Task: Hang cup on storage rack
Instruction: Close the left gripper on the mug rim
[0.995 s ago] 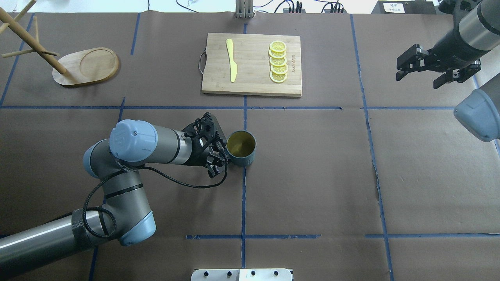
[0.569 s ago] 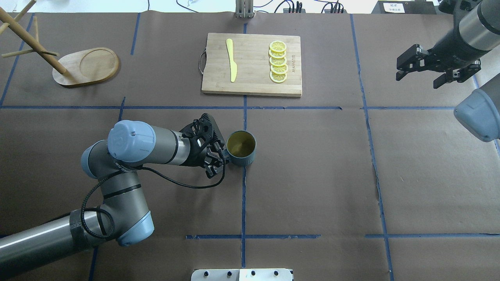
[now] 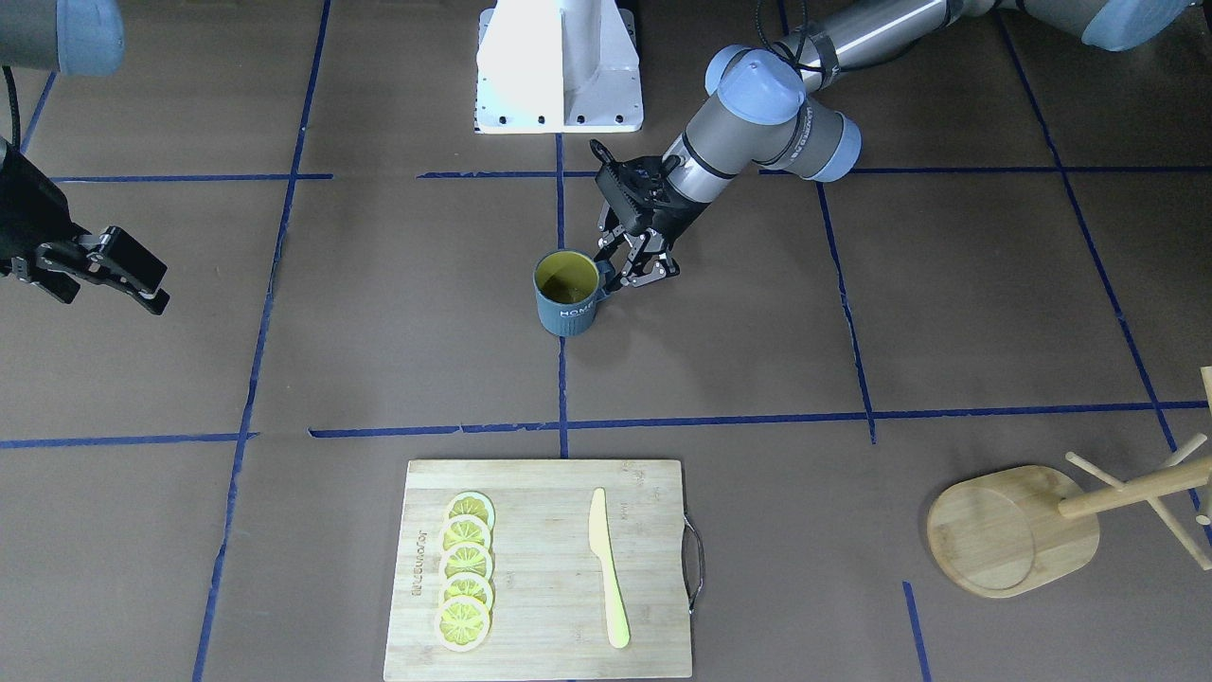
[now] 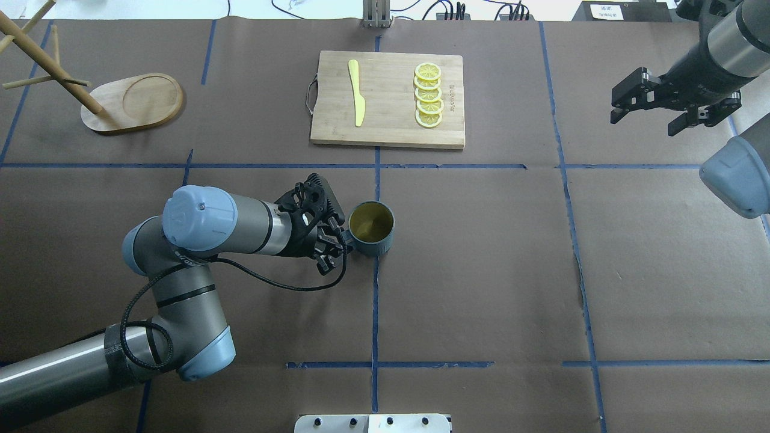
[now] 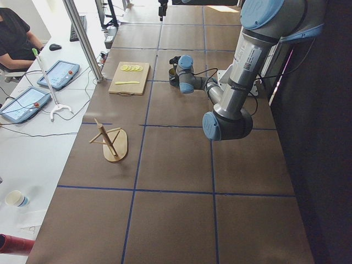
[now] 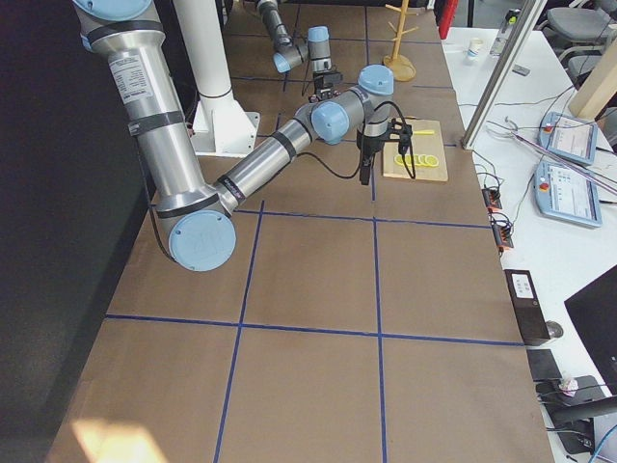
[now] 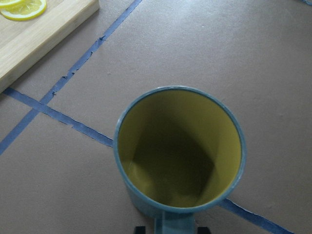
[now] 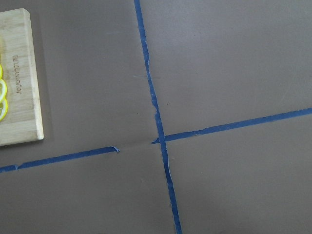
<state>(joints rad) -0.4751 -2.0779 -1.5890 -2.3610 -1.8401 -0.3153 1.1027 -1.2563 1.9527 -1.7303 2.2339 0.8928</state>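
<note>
The left gripper takes hold of the dark blue-grey cup by its loop handle (image 3: 607,277) next, to hang it on the storage rack (image 3: 1125,491).
The cup (image 4: 372,228), dark blue-grey with a yellow-olive inside, stands upright at the table's middle. It also shows in the front view (image 3: 568,296) and fills the left wrist view (image 7: 180,156). My left gripper (image 4: 338,238) is low at the cup's handle side, also seen in the front view (image 3: 622,275). Its black fingertips (image 7: 140,229) stand either side of the handle with small gaps, open. The storage rack (image 4: 132,102), a light wooden mug tree, stands at the far left, also in the front view (image 3: 1008,530). My right gripper (image 4: 648,119) is open and empty at the far right.
A wooden cutting board (image 4: 388,126) with a yellow knife (image 4: 357,93) and several lemon slices (image 4: 428,95) lies at the back centre. Blue tape lines cross the brown table cover. The robot's white base (image 3: 559,66) stands in front of the cup, at the near edge.
My left arm's elbow and wrist have shifted slightly to the left. The cup has not moved. The right arm holds still.
</note>
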